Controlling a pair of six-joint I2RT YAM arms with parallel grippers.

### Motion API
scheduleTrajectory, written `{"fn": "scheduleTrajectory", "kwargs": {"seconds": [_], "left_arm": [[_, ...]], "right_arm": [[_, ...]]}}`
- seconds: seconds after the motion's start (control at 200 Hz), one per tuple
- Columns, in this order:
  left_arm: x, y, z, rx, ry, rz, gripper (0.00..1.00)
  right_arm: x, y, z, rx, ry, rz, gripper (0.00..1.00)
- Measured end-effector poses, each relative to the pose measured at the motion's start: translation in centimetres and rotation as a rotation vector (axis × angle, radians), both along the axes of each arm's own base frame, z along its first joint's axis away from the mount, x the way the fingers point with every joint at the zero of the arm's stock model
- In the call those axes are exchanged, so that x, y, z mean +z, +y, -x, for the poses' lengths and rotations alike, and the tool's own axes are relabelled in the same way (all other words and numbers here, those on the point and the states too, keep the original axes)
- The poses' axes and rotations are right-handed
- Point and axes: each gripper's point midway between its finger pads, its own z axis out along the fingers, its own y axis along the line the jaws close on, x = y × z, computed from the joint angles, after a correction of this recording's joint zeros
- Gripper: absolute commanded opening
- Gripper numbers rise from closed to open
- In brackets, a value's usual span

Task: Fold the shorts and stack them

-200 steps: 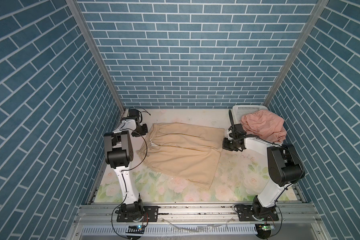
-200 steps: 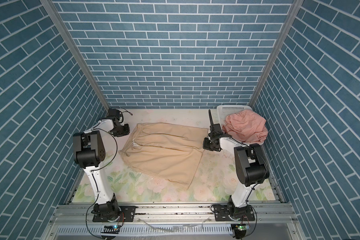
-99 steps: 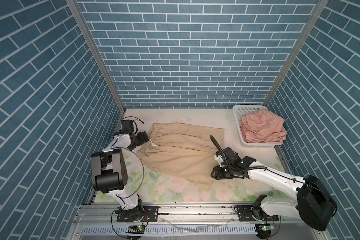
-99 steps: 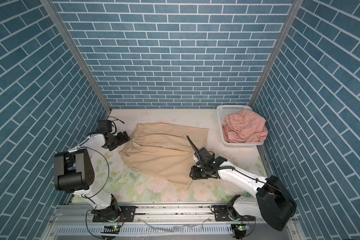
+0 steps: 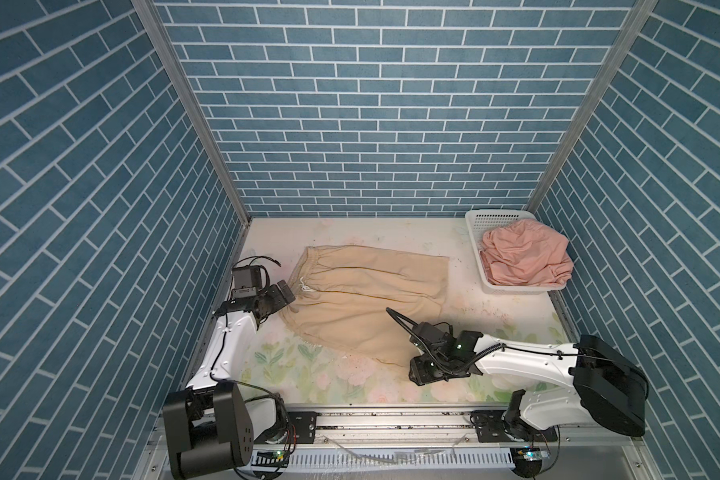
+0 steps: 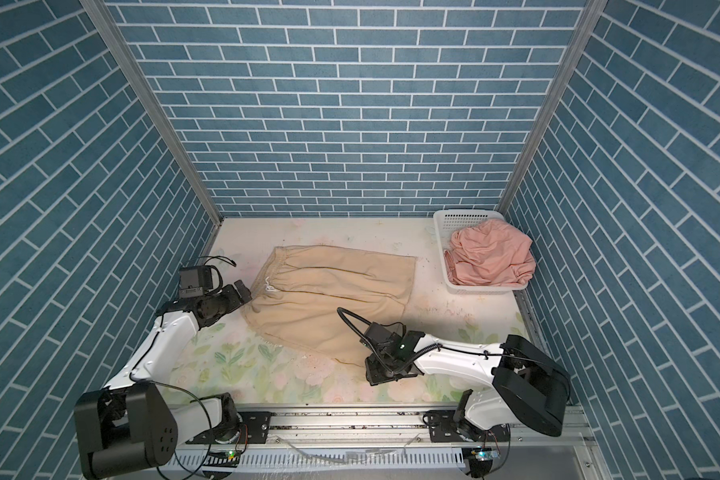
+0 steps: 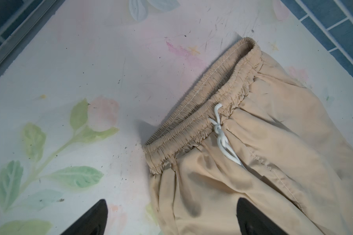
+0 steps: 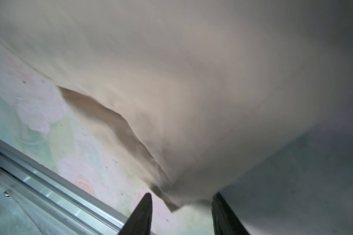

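Observation:
I need to grab the beige shorts [image 5: 366, 299] with my left gripper by the near end of the gathered waistband, to fold the near leg over the other.
The beige shorts [image 5: 366, 299] [image 6: 329, 295] lie spread flat on the floral table, waist to the left, legs to the right and front. In the left wrist view their gathered waist and white drawstring [image 7: 222, 138] show. My left gripper [image 5: 287, 296] [image 6: 244, 296] [image 7: 171, 200] is open at the near end of the waistband, one finger over cloth, one over table. My right gripper [image 5: 416, 370] [image 6: 371, 372] [image 8: 183, 194] is open at the front leg's hem corner [image 8: 175, 205], which lies loose between its fingers. The pink shorts [image 5: 524, 257] [image 6: 491, 257] sit bunched in the basket.
The white perforated basket [image 5: 474, 232] [image 6: 443, 232] stands at the back right corner. Blue brick walls close in three sides. A metal rail [image 8: 49, 183] runs along the table's front edge, close to my right gripper.
My left gripper moved forward along the waistband and opened wide. My right arm swung from the far leg's hem near the basket to the front hem corner, and its jaws opened.

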Motion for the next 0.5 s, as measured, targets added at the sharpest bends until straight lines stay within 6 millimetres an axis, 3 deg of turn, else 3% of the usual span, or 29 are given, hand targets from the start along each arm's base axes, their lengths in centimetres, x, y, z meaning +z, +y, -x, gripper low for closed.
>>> {"fn": "scheduleTrajectory", "kwargs": {"seconds": [0.065, 0.12, 0.185, 0.26, 0.5], "left_arm": [[-0.3, 0.0, 0.3, -0.002, 0.018, -0.001, 1.0], [-0.6, 0.0, 0.5, -0.006, 0.032, -0.001, 1.0], [-0.9, -0.1, 0.5, -0.01, 0.044, -0.002, 1.0], [-1.4, -0.1, 0.7, -0.014, 0.059, 0.0, 1.0], [-2.9, -1.3, 1.4, -0.061, 0.091, 0.049, 0.91]], "right_arm": [[0.0, 0.9, -0.4, -0.01, -0.007, -0.009, 0.35], [-0.2, 1.1, -0.6, -0.023, -0.014, -0.005, 0.21], [-0.3, 0.6, -0.8, -0.054, -0.015, 0.017, 0.08], [-0.5, -0.5, -0.7, -0.081, -0.017, 0.062, 0.0], [2.5, -5.3, -1.6, -0.187, -0.059, 0.085, 0.0]]}}
